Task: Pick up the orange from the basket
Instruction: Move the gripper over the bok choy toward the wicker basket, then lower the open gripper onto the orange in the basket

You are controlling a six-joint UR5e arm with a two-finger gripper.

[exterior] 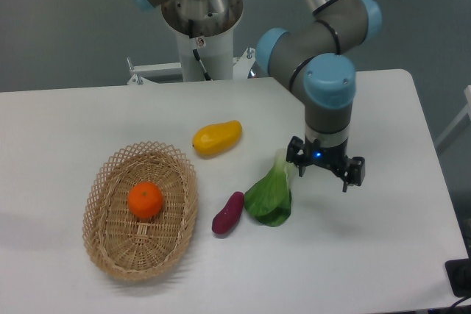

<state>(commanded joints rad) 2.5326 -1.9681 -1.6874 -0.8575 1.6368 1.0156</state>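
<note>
The gripper grabs the orange (146, 200) by its round sides next, to pick it from the wicker basket.
The orange (146, 200) is small, round and bright orange; it lies in the middle of the oval tan wicker basket (103, 248) at the left front of the white table. My gripper (321, 179) hangs from the arm well to the right of the basket, above the table just right of a green leafy vegetable. Its two dark fingers stand apart and hold nothing.
A yellow-orange mango-shaped fruit (217, 137) lies behind and right of the basket. A purple sweet potato (228, 212) and a green bok choy (271, 195) lie between the basket and my gripper. The arm's base (200, 16) stands at the table's back edge.
</note>
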